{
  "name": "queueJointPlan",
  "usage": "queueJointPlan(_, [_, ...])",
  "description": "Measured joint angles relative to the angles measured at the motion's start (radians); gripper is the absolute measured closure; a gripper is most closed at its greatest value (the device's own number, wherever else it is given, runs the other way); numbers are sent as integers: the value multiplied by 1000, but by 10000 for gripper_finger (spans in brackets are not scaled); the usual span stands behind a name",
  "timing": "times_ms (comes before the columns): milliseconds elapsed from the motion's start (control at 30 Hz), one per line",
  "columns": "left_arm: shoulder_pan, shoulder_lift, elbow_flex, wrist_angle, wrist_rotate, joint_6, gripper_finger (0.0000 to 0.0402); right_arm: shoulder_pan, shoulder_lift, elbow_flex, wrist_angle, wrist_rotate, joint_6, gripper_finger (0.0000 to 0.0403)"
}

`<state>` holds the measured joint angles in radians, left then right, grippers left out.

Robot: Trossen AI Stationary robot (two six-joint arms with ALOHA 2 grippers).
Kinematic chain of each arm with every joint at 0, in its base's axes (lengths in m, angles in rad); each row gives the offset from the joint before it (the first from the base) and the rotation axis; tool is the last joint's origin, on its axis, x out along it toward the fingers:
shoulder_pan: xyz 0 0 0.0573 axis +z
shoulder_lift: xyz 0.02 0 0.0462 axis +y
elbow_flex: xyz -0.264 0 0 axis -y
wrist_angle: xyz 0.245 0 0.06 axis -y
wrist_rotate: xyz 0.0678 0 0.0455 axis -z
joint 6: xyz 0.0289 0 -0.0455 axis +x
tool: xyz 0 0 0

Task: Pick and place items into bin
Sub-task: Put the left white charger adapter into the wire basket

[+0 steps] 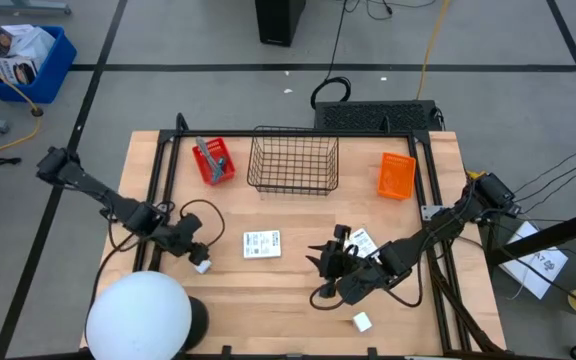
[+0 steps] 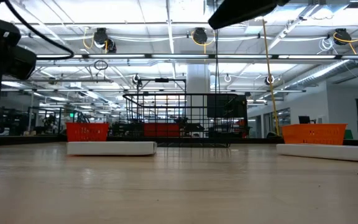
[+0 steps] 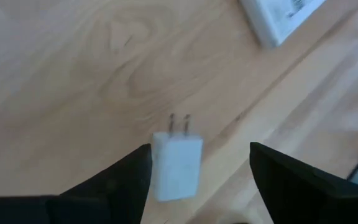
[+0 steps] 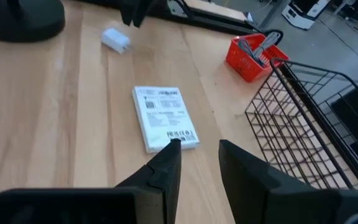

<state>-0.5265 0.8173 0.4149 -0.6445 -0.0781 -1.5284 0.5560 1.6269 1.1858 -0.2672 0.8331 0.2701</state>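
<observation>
The white cube needs to go in the bin, so next my left gripper needs to pick it up by its flat sides and leave its metal prongs free.
A small white cube with two metal prongs [image 3: 178,167] lies on the table below the open fingers of my left gripper [image 3: 199,147]; it also shows in the high view [image 1: 203,266]. My right gripper [image 4: 199,144] is open and empty, high above the table, with a flat white printed packet [image 4: 165,118] further on in its view. A second packet [image 1: 364,241] lies partly under the right arm. A second white cube [image 1: 362,321] lies near the front edge. A grey tool [image 1: 208,152] lies in the red bin [image 1: 215,161]. No teal-blue tool shows. My left gripper is open above the white cube, which lies flat on the table with its prongs pointing away. Both fingers [image 3: 132,177] are still above the cube; neither touches it.
A black wire basket [image 1: 293,163] stands at the back middle, with an orange bin [image 1: 396,175] to its right. A large white dome [image 1: 138,318] on a dark base sits at the front left corner. A flat white printed packet lies between the two grippers.
</observation>
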Motion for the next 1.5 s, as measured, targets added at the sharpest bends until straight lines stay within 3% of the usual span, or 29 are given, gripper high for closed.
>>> queueJointPlan(233, [-48,143,0,6,23,-52,126,0,0,0,-41,0,5,303])
queueJointPlan(500, [-79,291,0,156,30,-48,126,0,0,-1,-83,0,58,303])
queueJointPlan(967, [-100,383,8,137,55,-43,129,0,0,-1,-82,0,66,303])
queueJointPlan(1300, [-98,385,5,122,17,3,239,0,0,-1,-82,0,63,303])
queueJointPlan(1500, [-65,385,4,134,-9,9,233,0,0,-1,-82,1,63,303])
